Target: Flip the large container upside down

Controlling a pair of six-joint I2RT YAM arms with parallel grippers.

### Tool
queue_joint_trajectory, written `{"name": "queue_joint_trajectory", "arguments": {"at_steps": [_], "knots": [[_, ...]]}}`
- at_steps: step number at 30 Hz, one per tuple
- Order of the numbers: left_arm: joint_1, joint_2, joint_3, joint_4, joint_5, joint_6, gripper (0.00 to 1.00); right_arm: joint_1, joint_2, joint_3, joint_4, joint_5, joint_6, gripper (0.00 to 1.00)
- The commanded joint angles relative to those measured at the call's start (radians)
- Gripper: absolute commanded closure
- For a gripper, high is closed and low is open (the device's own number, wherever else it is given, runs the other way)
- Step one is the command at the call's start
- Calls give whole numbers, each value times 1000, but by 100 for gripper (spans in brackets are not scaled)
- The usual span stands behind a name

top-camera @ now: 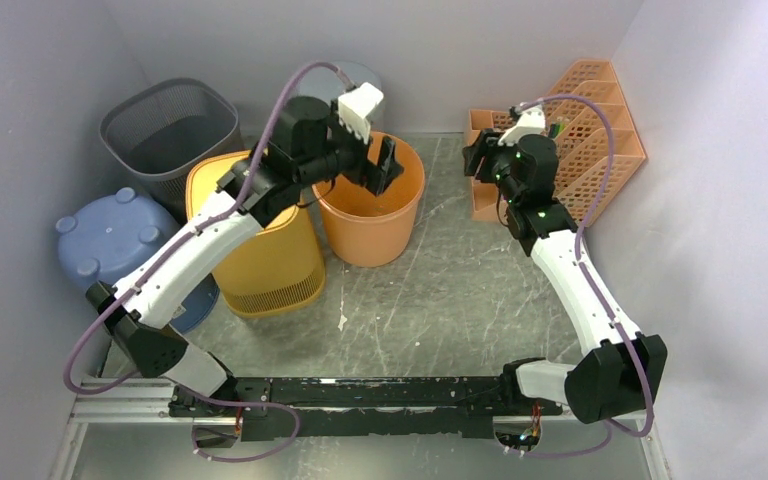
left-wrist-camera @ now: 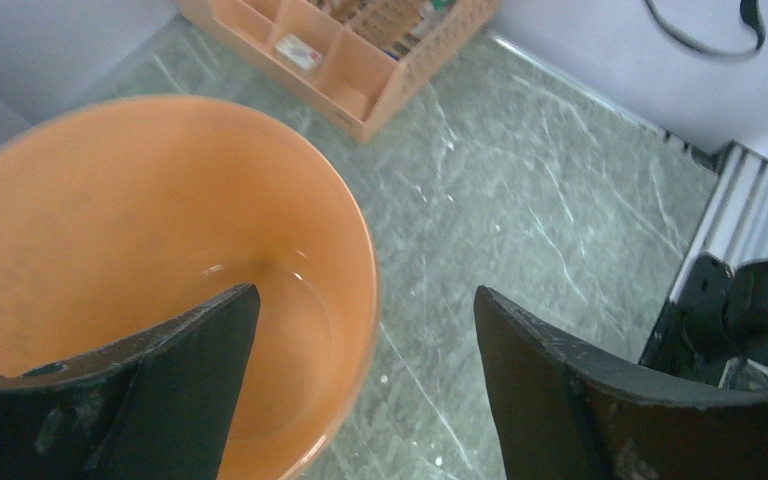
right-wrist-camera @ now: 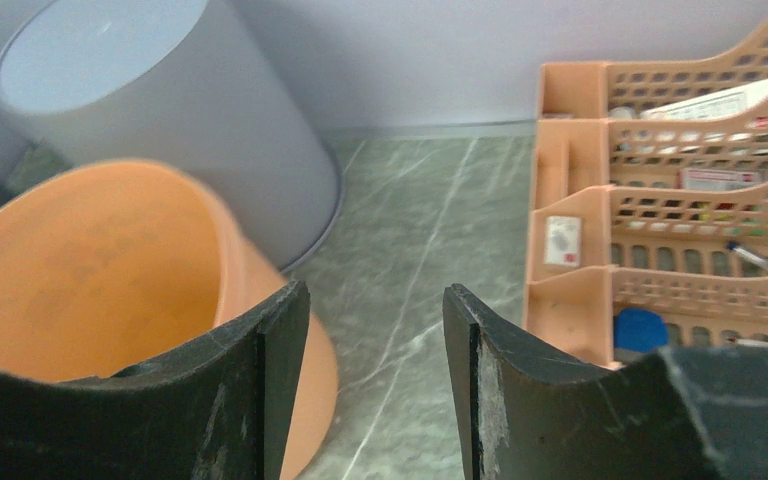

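Observation:
My right gripper pinches its rim on the yellow bin's side [top-camera: 319, 198] next, one finger inside, to turn the large container upside down.
The large container, a round orange bucket [top-camera: 370, 225], stands mouth up on the table left of centre, and its inside looks empty [left-wrist-camera: 140, 220]. My left gripper [top-camera: 385, 165] hovers open over its right rim [left-wrist-camera: 365, 292]. One finger is above the inside, the other is outside above the table, and neither touches the rim. My right gripper [top-camera: 480, 150] is further right, raised and open [right-wrist-camera: 375, 290], with nothing between its fingers. It faces the bucket [right-wrist-camera: 90, 270].
A tall yellow bin [top-camera: 260, 240] stands against the bucket's left side. A blue tub [top-camera: 110, 235] lies bottom up at far left, with a grey mesh basket [top-camera: 165, 130] behind it. A grey cylinder bin [right-wrist-camera: 160, 130] stands behind the bucket. An orange desk organiser [top-camera: 580, 140] fills the back right.

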Motion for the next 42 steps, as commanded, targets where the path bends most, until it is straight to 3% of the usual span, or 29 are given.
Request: {"name": "queue_joint_trajectory", "arguments": {"at_steps": [1,3,7,11,16,22,35,38,42], "knots": [[54,46,225,-148,-207,-16,3,101,-17,21,-60,-55,-97,47],[184,78,315,-196,-164,-69,3,156,-13,46,-75,-94,-142,45],[381,60,336,-155,-105,-138,3,247,20,139,-146,-161,-213,37],[488,31,334,-148,-109,-178,3,329,37,201,-190,-210,-274,25],[510,-75,163,-51,-196,-203,4,422,138,295,-293,-376,-356,25],[517,-107,101,-39,-196,-196,4,552,299,443,-449,-327,-449,25],[522,-175,43,-4,-173,-185,4,575,465,510,-486,-259,-452,28],[522,-184,38,-8,-177,-179,4,578,499,511,-500,-259,-455,32],[522,-198,25,-12,-185,-171,4,579,515,500,-514,-252,-453,51]]}}
